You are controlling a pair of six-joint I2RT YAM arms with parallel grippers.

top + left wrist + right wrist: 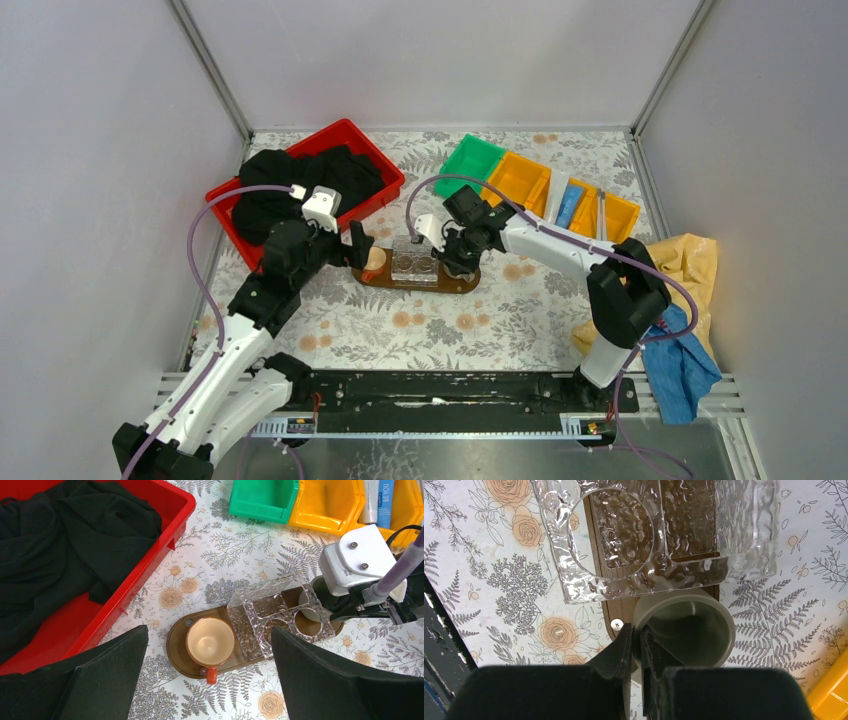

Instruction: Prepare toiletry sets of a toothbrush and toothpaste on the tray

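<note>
My right gripper should release the grey cup (684,630): upright over the tray's flat end beside the clear holder, it would land there.
The dark wooden tray (462,285) lies mid-table and carries an orange cup (210,641), a clear plastic holder (270,612) and a grey cup (684,630). My right gripper (636,632) is shut on the grey cup's rim at the tray's right end (616,611). Above the orange cup at the left end of the tray (177,647), my left gripper (209,629) hangs open and holds nothing. Two toothpaste tubes, one whitish (371,500) and one blue (385,500), lie in an orange bin at the back right. A thin toothbrush (602,215) lies in the rightmost bin.
A red crate (345,128) filled with black cloth (290,185) stands at the back left, close behind my left arm. A green bin (470,160) and orange bins (520,180) line the back right. A yellow bag (690,260) and a blue cloth (685,365) lie at the right edge.
</note>
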